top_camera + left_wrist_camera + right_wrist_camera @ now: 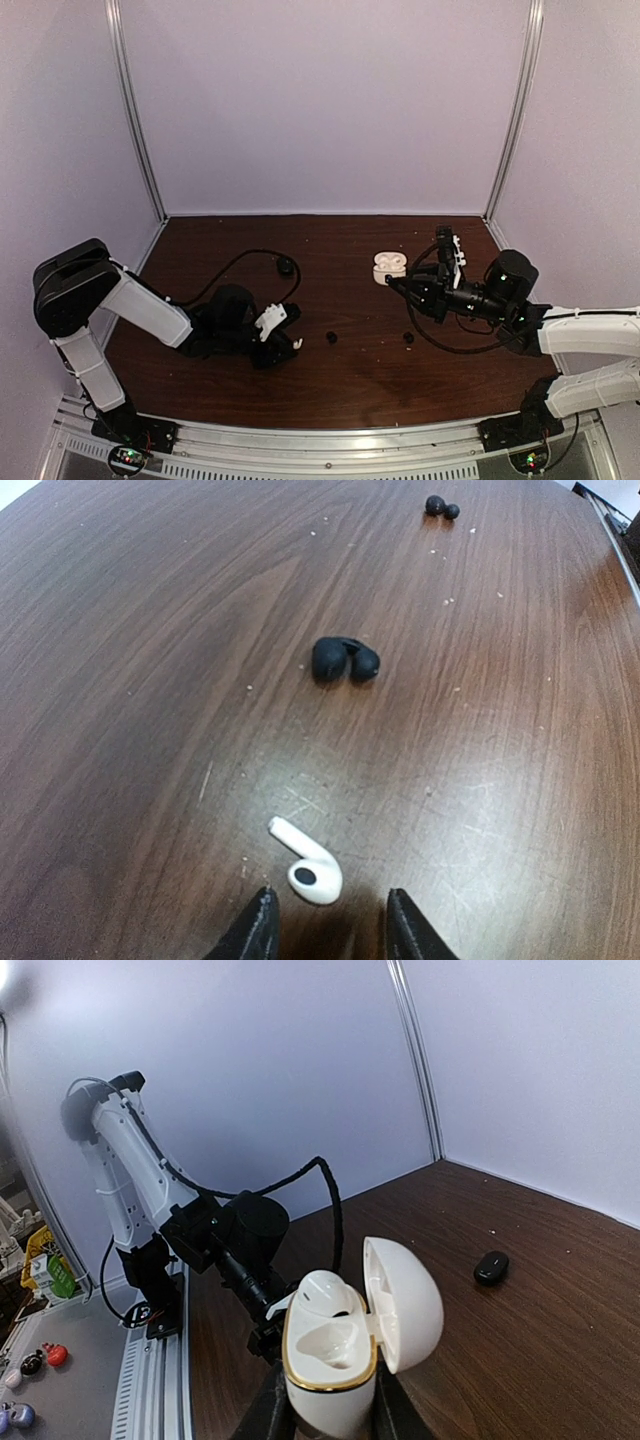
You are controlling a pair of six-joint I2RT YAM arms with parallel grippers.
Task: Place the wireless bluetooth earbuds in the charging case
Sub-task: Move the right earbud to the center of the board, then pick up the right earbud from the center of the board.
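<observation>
My left gripper should next grab the white earbud by its rounded head (297,345), with the stem pointing away. Then the earbud can go stem-first into the charging case (387,266).
My right gripper (400,282) is shut on an open white charging case (387,266) and holds it above the table. In the right wrist view the case (335,1380) stands upright between the jaws (325,1415), lid open to the right. One white earbud (328,1295) sits in its far slot; the near slot is empty. A second white earbud (308,865) lies on the table just ahead of my open, empty left gripper (330,925), slightly left of centre between the fingertips. It also shows in the top view (297,345). My left gripper (280,335) is low over the table.
One black earbud (343,658) lies beyond the white one, also in the top view (331,337). Another black earbud (441,507) lies farther right (408,339). A shut black case (286,265) lies at the back left, also in the right wrist view (491,1267). White walls enclose the table.
</observation>
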